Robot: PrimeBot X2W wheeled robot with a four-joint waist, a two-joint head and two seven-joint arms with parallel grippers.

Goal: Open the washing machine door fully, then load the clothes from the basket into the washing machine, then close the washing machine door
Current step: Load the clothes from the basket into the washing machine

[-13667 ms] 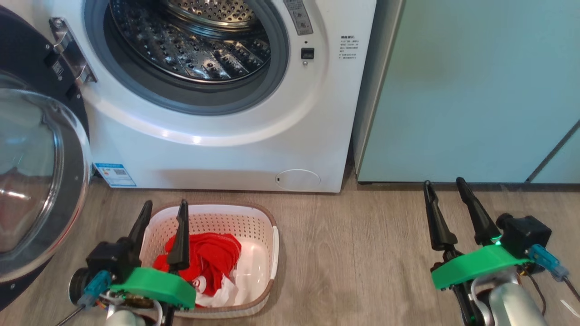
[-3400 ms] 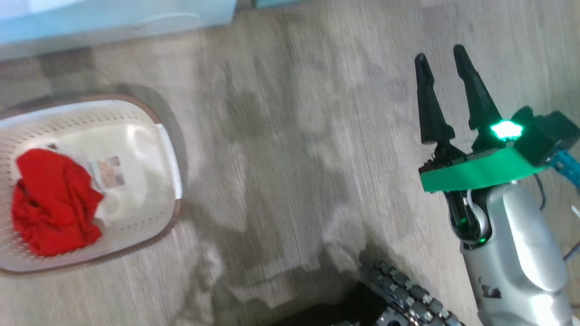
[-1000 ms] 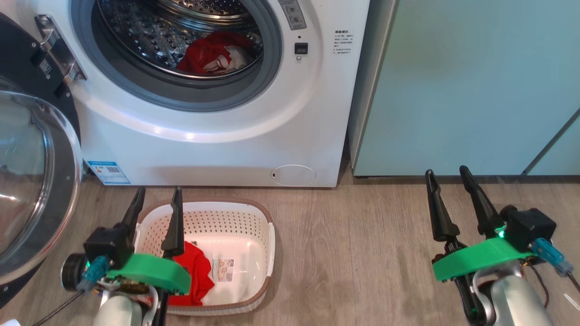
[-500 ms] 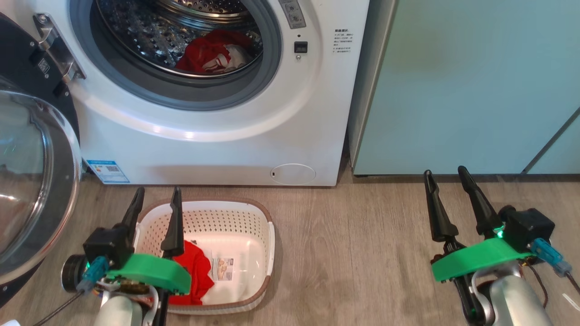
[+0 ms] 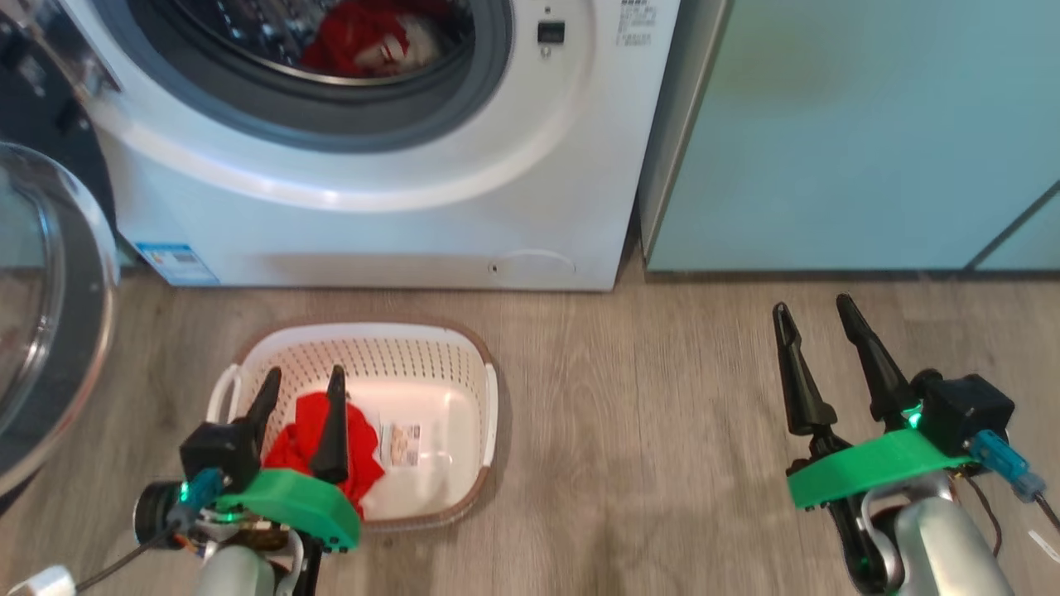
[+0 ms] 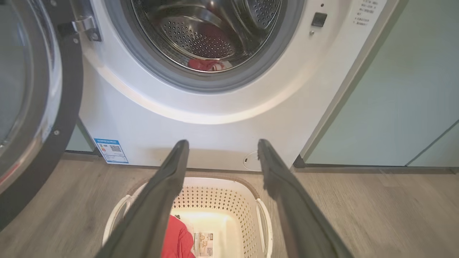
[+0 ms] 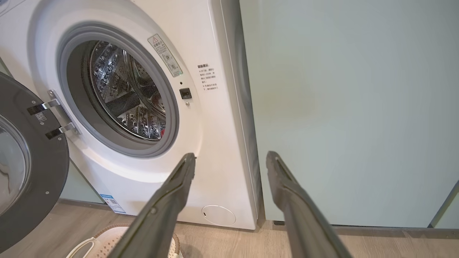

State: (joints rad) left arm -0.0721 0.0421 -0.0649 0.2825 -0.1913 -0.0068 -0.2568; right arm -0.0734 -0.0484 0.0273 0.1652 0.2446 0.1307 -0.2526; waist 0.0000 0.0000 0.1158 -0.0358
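I need to load the washing machine's drum [image 5: 288, 35], so my left gripper should next grab the middle of the red garment [image 5: 362, 434] in the basket.
The white washing machine [image 5: 373, 223] stands with its door [image 5: 50, 273] swung open to the left. Red and white clothes [image 5: 364, 37] lie in the drum, also seen in the left wrist view as clothes [image 6: 206, 64]. The cream basket [image 5: 414, 335] sits on the floor before the machine with a red garment [image 5: 362, 434] in its left half. My left gripper [image 5: 304, 374] hangs open above that garment, with nothing between its fingers. My right gripper [image 5: 811, 306] is open and empty over bare floor to the right. In the wrist views, the left gripper [image 6: 223, 143] points over the basket [image 6: 215, 200]. The right gripper [image 7: 231, 156] points at the machine's right edge.
Pale teal cabinets [image 5: 853, 132] stand right of the machine, close against its side. The open door [image 7: 43, 172] juts out over the floor at the left. Wooden floor [image 5: 629, 430] lies between the basket and my right gripper.
The head camera has tipped down, so the machine and the basket sit higher in the picture. My left gripper has come lower and slightly right over the basket's red garment. Both grippers stay open.
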